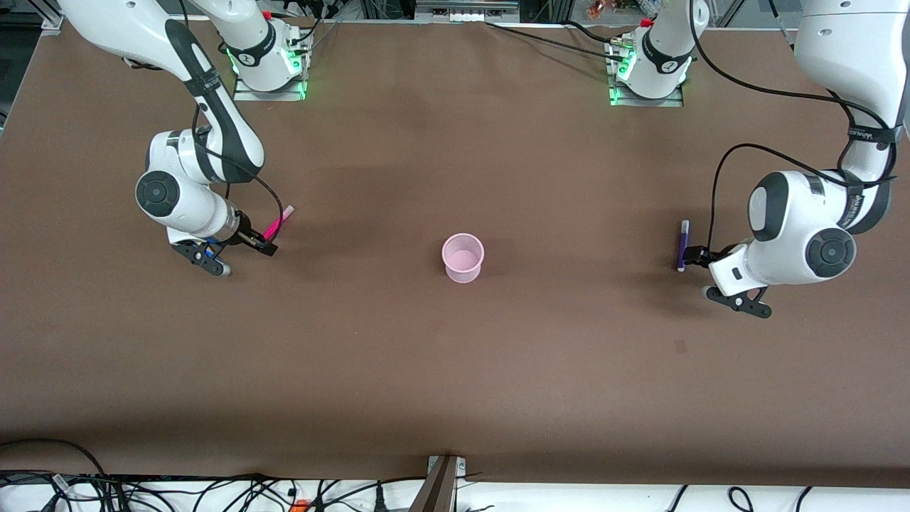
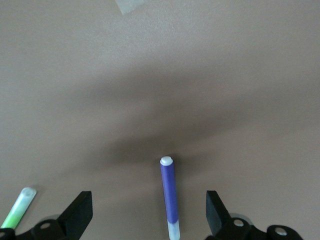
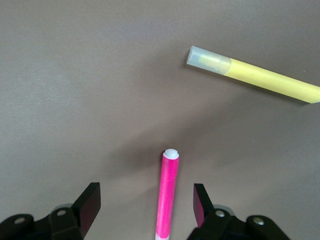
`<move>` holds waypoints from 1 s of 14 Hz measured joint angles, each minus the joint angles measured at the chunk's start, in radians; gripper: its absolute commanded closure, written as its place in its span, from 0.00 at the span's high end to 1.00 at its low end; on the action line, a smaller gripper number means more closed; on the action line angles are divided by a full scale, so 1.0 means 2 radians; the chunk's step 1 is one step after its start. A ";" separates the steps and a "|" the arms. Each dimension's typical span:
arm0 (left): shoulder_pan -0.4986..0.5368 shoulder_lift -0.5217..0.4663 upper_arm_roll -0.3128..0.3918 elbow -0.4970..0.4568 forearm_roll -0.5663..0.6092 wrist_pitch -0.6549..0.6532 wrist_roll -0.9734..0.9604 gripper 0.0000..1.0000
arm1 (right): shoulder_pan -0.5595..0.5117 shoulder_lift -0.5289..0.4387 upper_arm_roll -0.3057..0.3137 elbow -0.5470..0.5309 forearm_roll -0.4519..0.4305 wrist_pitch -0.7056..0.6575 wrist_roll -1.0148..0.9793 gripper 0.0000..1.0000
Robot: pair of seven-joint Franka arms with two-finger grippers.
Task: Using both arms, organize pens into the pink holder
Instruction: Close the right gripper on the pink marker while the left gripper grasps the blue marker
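Observation:
My left gripper grabs the dark purple pen by its purple body [image 1: 683, 246] next, to put it into the pink holder [image 1: 463, 257].
The pink holder [image 1: 463, 257] stands upright in the middle of the table. My right gripper [image 1: 261, 243] is open at the right arm's end, its fingers on either side of the magenta-pink pen [image 1: 278, 223] without touching it; the right wrist view shows the gripper [image 3: 146, 205], that pen [image 3: 168, 195] and the yellow pen [image 3: 260, 76] lying farther off. My left gripper [image 1: 694, 256] is open at the left arm's end around the dark purple pen [image 1: 682, 244]. The left wrist view shows the gripper [image 2: 149, 212], that pen [image 2: 169, 195] and the lime green pen [image 2: 19, 208] beside one finger.
The brown table [image 1: 455, 370] is bare around the holder. A scrap of pale tape [image 2: 129, 5] lies on it near the left gripper. Cables [image 1: 213, 491] run along the table's edge nearest the front camera. The arm bases [image 1: 270, 64] stand at the farthest edge.

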 measured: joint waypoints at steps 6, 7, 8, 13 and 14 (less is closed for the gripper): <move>0.000 0.000 -0.002 -0.079 0.000 0.118 0.001 1.00 | -0.001 0.026 -0.004 -0.001 0.000 0.014 0.000 0.76; 0.000 0.000 -0.002 -0.095 0.000 0.142 0.001 1.00 | -0.001 0.031 -0.004 -0.001 0.000 0.016 0.000 0.74; 0.000 0.000 -0.002 -0.110 0.000 0.163 0.001 1.00 | -0.001 0.034 -0.004 -0.001 0.000 0.017 -0.001 0.62; 0.000 -0.002 -0.002 -0.131 0.000 0.189 0.001 1.00 | -0.002 0.037 -0.004 0.002 0.000 0.018 -0.003 0.02; 0.000 -0.002 -0.001 -0.131 0.000 0.189 0.001 1.00 | -0.002 0.037 -0.005 0.004 0.000 0.019 -0.004 0.00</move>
